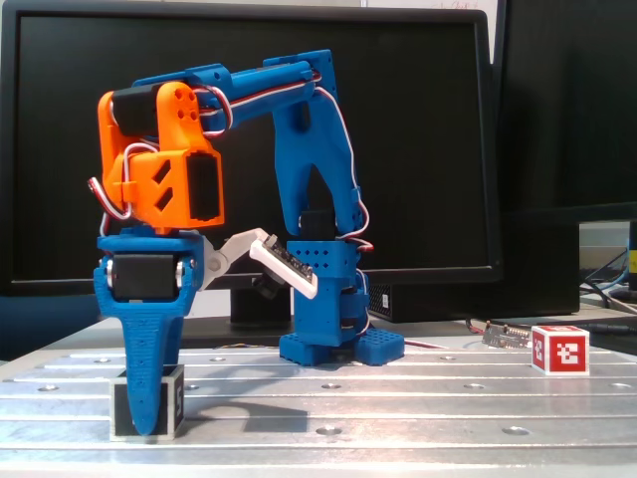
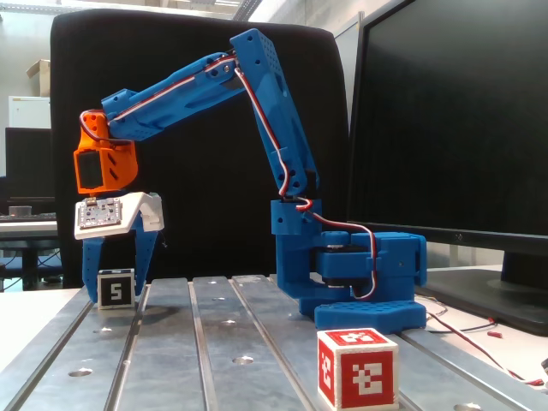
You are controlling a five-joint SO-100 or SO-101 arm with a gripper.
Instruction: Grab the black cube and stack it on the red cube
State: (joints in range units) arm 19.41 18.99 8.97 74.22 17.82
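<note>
The black cube (image 1: 172,403) should go on the red cube (image 1: 560,352) next, so my gripper should pick it up by its upright sides.
The black cube (image 2: 116,289), with a white "5" on its face, stands on the metal table at the left in both fixed views. My gripper (image 2: 116,289) reaches straight down over it, with one blue finger (image 2: 146,261) on each side of the cube and the tips near the table. The jaws are closed on the cube. In a fixed view a finger (image 1: 146,378) covers the middle of the black cube (image 1: 172,403). The red cube (image 1: 559,350) with a white tag symbol stands apart, far from the gripper (image 1: 146,428); it also shows in a fixed view (image 2: 358,368).
The arm's blue base (image 1: 338,339) stands between the two cubes on the slotted aluminium table (image 1: 398,408). Dark monitors (image 1: 299,119) stand behind. Loose cables and a small connector (image 1: 503,334) lie near the red cube.
</note>
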